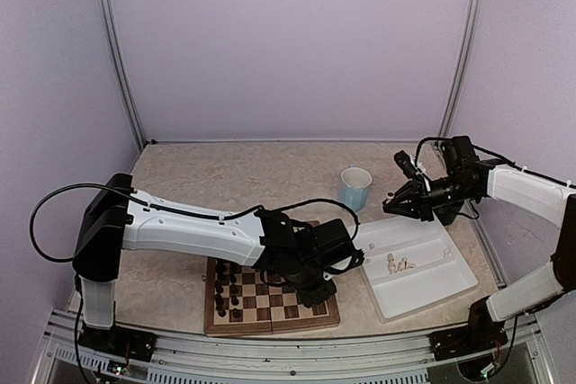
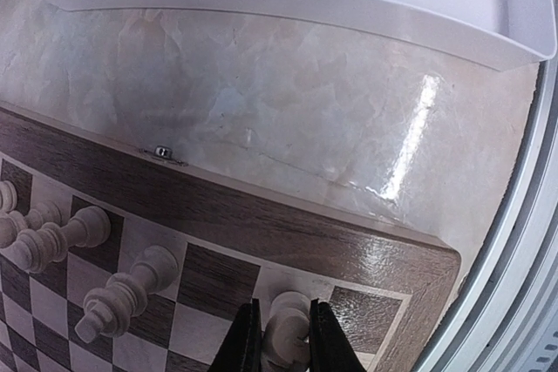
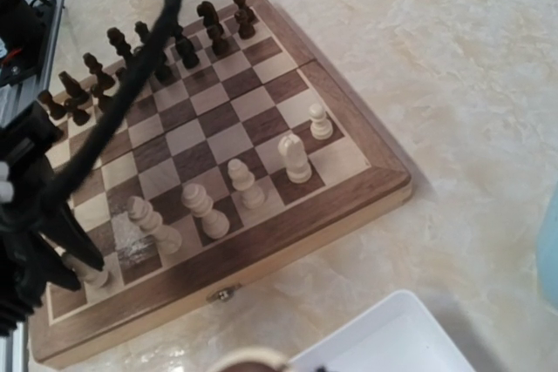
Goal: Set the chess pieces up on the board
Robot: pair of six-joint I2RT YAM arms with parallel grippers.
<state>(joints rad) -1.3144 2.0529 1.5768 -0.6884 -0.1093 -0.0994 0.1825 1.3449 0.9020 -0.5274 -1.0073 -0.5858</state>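
Observation:
The cream-white chess piece (image 2: 288,337) has its base on the flat light square and would stand, so it is time now for my left gripper to open.
The board (image 1: 270,323) lies under my left arm. My left gripper (image 2: 284,304) is shut on a cream-white chess piece (image 2: 288,337) that stands on a light square by the board's near right corner. Several more cream pieces (image 3: 244,185) stand in a row along that edge, and dark pieces (image 3: 157,41) fill the far side. My right gripper (image 1: 389,206) hovers over the far left corner of the white tray (image 1: 423,292). In the right wrist view its fingers are out of frame, and the round cream base of a piece (image 3: 253,361) shows at the bottom edge.
A few cream pieces (image 1: 398,264) lie in the tray. A light blue mug (image 1: 355,188) stands behind the tray, close to my right gripper. A metal clasp (image 2: 162,153) sits on the board's edge, and the table's metal rail (image 2: 532,241) runs near the corner.

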